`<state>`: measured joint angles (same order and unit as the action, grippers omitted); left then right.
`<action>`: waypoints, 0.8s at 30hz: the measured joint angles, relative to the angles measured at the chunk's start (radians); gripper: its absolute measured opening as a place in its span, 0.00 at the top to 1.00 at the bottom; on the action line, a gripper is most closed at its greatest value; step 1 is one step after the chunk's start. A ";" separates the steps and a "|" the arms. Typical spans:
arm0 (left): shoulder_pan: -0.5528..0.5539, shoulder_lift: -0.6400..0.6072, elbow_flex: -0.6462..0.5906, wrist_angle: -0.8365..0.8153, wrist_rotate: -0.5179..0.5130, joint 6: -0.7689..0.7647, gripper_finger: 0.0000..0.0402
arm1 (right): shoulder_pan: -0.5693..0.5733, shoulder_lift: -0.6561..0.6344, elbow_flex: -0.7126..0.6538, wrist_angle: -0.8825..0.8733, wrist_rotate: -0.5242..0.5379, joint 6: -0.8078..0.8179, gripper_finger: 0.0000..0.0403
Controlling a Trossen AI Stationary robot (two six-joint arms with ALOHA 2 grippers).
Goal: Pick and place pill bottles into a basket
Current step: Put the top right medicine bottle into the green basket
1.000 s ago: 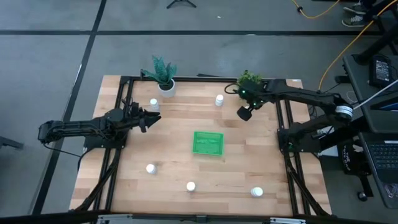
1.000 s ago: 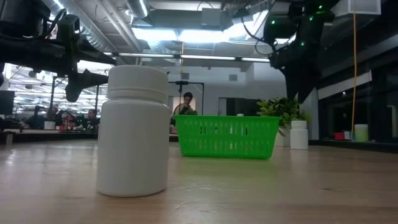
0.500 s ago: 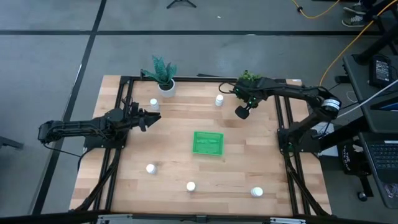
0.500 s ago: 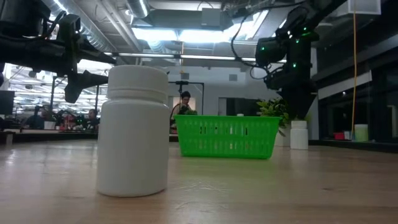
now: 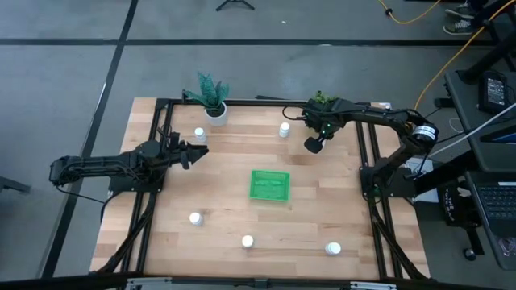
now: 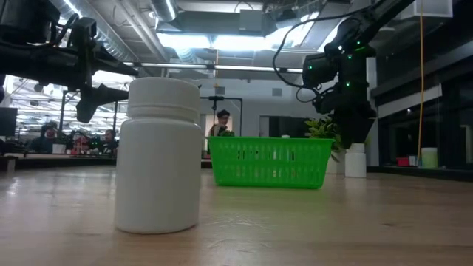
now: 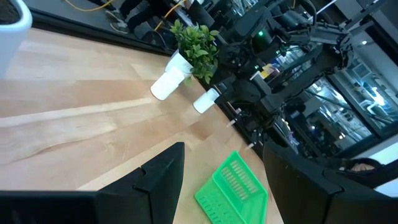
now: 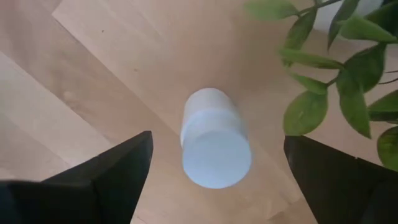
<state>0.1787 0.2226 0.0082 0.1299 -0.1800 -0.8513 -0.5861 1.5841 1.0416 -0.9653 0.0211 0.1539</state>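
Observation:
The right gripper's fingers are on both sides of the white cap (image 8: 216,159), so the right gripper is ready to close on the cap.
The green basket (image 5: 269,185) stands mid-table on its flat bottom. White pill bottles stand upright at the far left (image 5: 199,134), far middle (image 5: 284,129), near left (image 5: 194,217), near middle (image 5: 247,240) and near right (image 5: 332,249). My right gripper (image 5: 311,146) is open above one more bottle (image 8: 214,140) beside the small plant (image 5: 322,105). Its fingers stand on either side of the bottle, clear of it. This bottle is hidden under the gripper in the high view. My left gripper (image 5: 196,151) is open and empty, raised near the far-left bottle.
A potted plant in a white pot (image 5: 212,101) stands at the far left and the small plant at the far right, with leaves (image 8: 336,68) close to my right gripper. Black frame rails (image 5: 367,161) run along both sides of the table.
My right gripper has come down toward the bottle beside the small plant and shifted slightly toward the table's left, while its arm has swung round behind it. My left arm and all the bottles have kept still.

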 joint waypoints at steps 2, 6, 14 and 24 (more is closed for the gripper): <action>0.000 0.000 0.000 0.000 -0.008 0.000 0.47 | 0.000 0.000 0.000 0.000 0.000 0.002 0.15; 0.000 0.000 0.000 0.000 -0.009 0.000 0.47 | 0.000 0.000 0.000 -0.001 -0.024 0.002 0.26; 0.000 0.000 0.000 0.000 -0.009 0.000 0.47 | 0.000 0.000 0.000 -0.013 -0.049 0.010 0.48; 0.000 0.000 0.000 0.000 -0.009 0.000 0.47 | 0.006 -0.002 0.000 -0.026 -0.053 0.024 0.63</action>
<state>0.1787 0.2226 0.0082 0.1299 -0.1890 -0.8513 -0.5806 1.5822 1.0416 -0.9916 -0.0320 0.1783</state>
